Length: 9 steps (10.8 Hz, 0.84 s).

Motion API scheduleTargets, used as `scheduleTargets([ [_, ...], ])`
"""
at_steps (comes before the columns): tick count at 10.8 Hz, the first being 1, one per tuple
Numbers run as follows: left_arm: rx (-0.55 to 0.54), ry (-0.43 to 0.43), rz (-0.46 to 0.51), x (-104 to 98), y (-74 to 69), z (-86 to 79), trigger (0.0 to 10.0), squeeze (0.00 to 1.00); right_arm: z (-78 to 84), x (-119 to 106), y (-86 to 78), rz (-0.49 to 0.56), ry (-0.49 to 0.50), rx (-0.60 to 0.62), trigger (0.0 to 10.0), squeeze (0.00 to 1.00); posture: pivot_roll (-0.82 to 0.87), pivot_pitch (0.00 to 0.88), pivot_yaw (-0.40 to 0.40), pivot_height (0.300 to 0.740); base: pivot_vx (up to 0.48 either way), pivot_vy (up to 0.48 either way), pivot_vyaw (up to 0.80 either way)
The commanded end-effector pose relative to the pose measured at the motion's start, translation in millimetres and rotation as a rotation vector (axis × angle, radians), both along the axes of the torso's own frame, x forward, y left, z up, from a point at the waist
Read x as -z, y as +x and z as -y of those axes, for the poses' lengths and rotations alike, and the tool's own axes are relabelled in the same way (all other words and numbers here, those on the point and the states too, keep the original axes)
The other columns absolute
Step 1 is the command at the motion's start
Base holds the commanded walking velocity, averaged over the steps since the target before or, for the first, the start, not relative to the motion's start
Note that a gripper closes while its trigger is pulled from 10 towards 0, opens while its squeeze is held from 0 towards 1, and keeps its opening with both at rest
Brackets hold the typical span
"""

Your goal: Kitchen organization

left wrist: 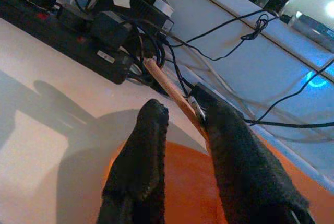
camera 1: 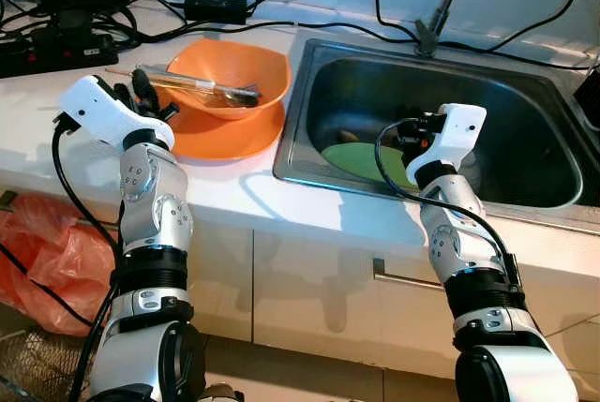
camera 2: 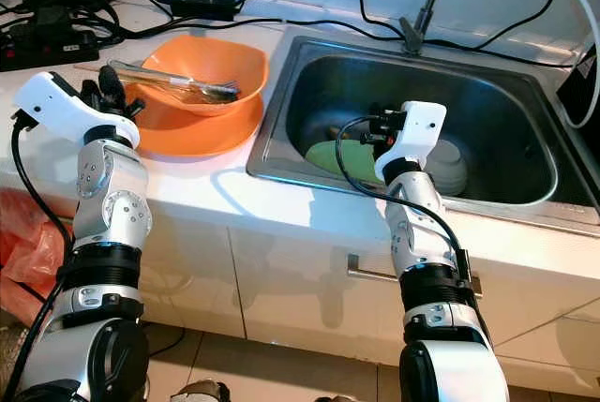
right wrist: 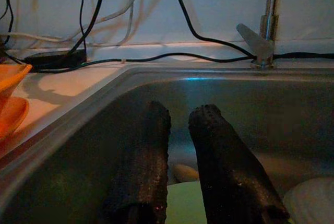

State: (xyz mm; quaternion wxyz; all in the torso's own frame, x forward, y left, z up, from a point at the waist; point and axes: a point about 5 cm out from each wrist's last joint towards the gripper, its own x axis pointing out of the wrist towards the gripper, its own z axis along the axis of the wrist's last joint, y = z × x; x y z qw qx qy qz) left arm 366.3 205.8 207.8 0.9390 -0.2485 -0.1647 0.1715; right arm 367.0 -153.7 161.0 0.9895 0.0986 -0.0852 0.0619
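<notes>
My left gripper grabs the utensil sticking out past the bowl's rim by its wooden handle next, since the utensils lie crowded across the bowl (camera 1: 246, 67).
An orange bowl (camera 1: 230, 69) stands on an orange plate (camera 1: 225, 135) on the white counter, with wood-handled utensils (camera 1: 202, 86) lying across it. My left gripper (camera 1: 142, 93) hovers at the bowl's left rim, open, fingers slightly apart. In the left wrist view a wooden handle (left wrist: 164, 83) runs past one fingertip, not between them. My right gripper (camera 1: 410, 132) reaches into the steel sink (camera 1: 309, 163) above a green plate (camera 1: 361, 160). It is open with nothing held. A white bowl (camera 2: 448, 163) lies beside the green plate.
A faucet (camera 1: 441, 8) rises behind the sink. A black power strip (camera 1: 56, 51) and tangled cables crowd the counter's back left. An orange plastic bag (camera 1: 47, 252) hangs from a cabinet handle at the left. Cabinet fronts with a handle (camera 1: 403, 278) lie below.
</notes>
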Motion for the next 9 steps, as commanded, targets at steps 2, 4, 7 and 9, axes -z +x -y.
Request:
scheduleTargets([
  [2,0.023,0.002,0.008,-1.9,2.1,6.6,0.0,0.00,3.9,1.9,-0.3,-0.010,0.000,0.017,10.0,0.00,0.11,0.069,-0.073,0.740,0.000,0.000,0.00],
  [4,0.026,0.006,0.014,-3.5,2.3,7.1,0.0,0.00,4.0,2.1,-0.4,-0.010,0.001,0.017,10.0,0.00,0.11,0.067,-0.074,0.740,0.000,0.000,0.00],
  [7,0.025,0.005,0.016,-4.6,2.2,7.1,3.8,0.00,3.7,1.8,0.1,-0.010,0.001,0.016,10.0,0.00,0.11,0.068,-0.075,0.740,0.000,0.000,0.00],
  [9,0.029,0.004,0.017,-5.5,2.3,8.2,10.0,0.00,3.3,1.7,0.5,-0.011,0.001,0.016,10.0,0.00,0.11,0.067,-0.074,0.740,0.000,0.000,0.00],
])
